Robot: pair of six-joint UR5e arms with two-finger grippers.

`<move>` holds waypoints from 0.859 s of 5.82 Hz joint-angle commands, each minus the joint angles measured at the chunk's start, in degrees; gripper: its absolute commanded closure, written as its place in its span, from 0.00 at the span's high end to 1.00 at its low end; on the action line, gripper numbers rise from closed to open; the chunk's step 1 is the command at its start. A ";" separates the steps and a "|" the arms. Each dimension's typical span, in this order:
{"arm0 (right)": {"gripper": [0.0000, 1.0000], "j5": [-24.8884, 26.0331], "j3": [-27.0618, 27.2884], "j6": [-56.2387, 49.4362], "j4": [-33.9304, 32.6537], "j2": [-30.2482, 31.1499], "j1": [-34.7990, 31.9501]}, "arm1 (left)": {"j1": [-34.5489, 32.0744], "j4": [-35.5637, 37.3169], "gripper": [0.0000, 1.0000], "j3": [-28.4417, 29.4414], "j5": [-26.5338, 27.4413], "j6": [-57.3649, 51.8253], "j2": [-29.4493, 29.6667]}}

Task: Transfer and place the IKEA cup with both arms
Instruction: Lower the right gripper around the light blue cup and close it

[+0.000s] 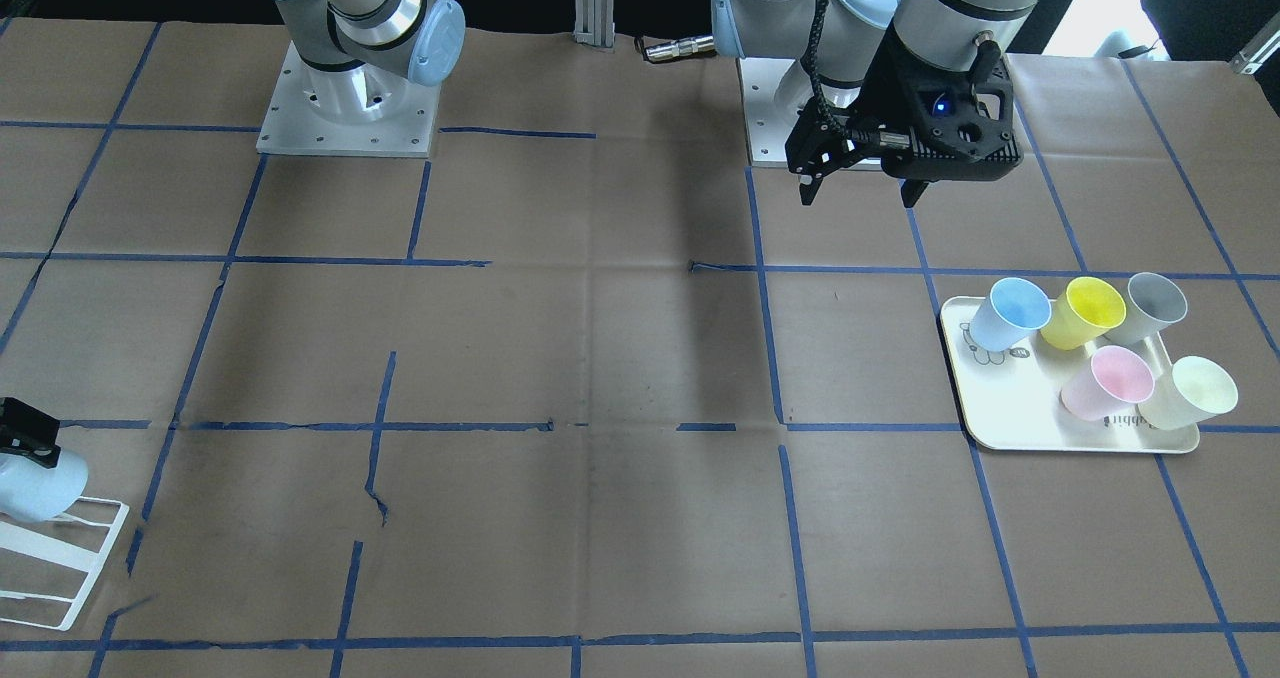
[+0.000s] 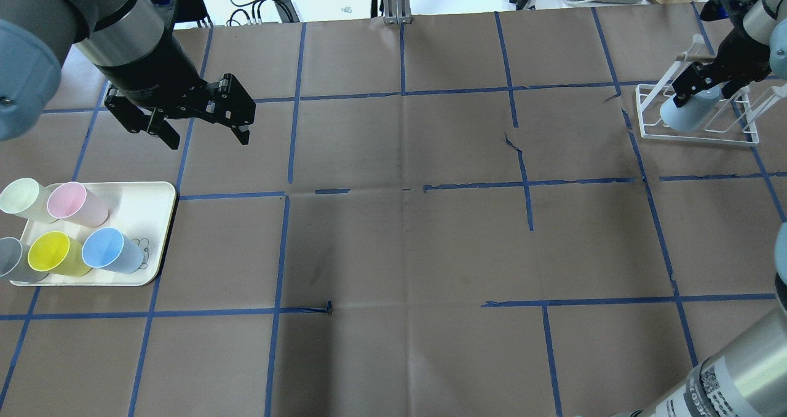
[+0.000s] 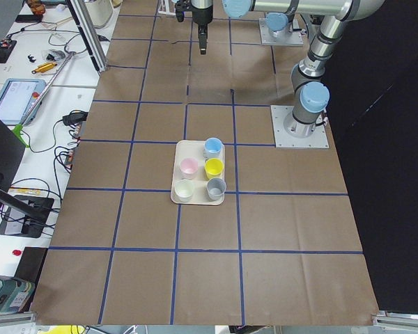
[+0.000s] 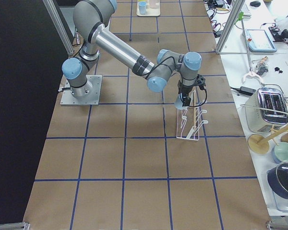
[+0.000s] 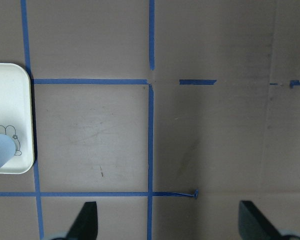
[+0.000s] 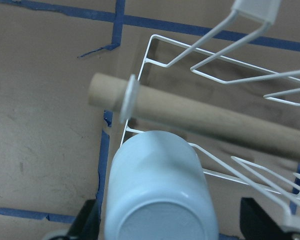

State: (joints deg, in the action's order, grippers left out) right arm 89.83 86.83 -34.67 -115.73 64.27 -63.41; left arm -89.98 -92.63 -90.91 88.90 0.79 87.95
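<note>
Both arms will transfer the cup after this grab. I should next use my right gripper to grab the pale blue IKEA cup [image 6: 157, 162] by its closed base end [image 6: 161, 220].
A pale blue IKEA cup [image 2: 685, 115] lies tilted on a white wire rack [image 2: 701, 135] at the far right, its base toward the right wrist camera [image 6: 160, 190]. It also shows at the left edge of the front view [image 1: 40, 483]. My right gripper [image 2: 707, 94] straddles the cup with its fingers [image 6: 87, 225] spread wide, apparently open. My left gripper [image 2: 197, 122] is open and empty, hovering above the table beyond the tray [image 2: 147, 202]. Its fingertips [image 5: 87, 220] show over bare paper. A second pale blue cup [image 2: 110, 251] stands on the tray.
The tray [image 1: 1000, 398] also holds yellow [image 1: 1085, 310], grey [image 1: 1155, 303], pink [image 1: 1110, 380] and pale green [image 1: 1195, 390] cups. A wooden rod [image 6: 200, 117] crosses just above the racked cup. Brown paper with blue tape lines covers the table.
</note>
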 commanded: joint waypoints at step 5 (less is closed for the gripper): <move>0.52 -0.18 -0.79 0.22 0.06 1.90 -0.93 | -0.02 0.17 0.98 -0.06 -0.22 -0.09 0.30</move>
State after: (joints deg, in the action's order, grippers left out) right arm 89.73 86.33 -34.35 -115.73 65.17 -64.27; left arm -89.99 -92.48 -90.96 88.88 0.77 88.22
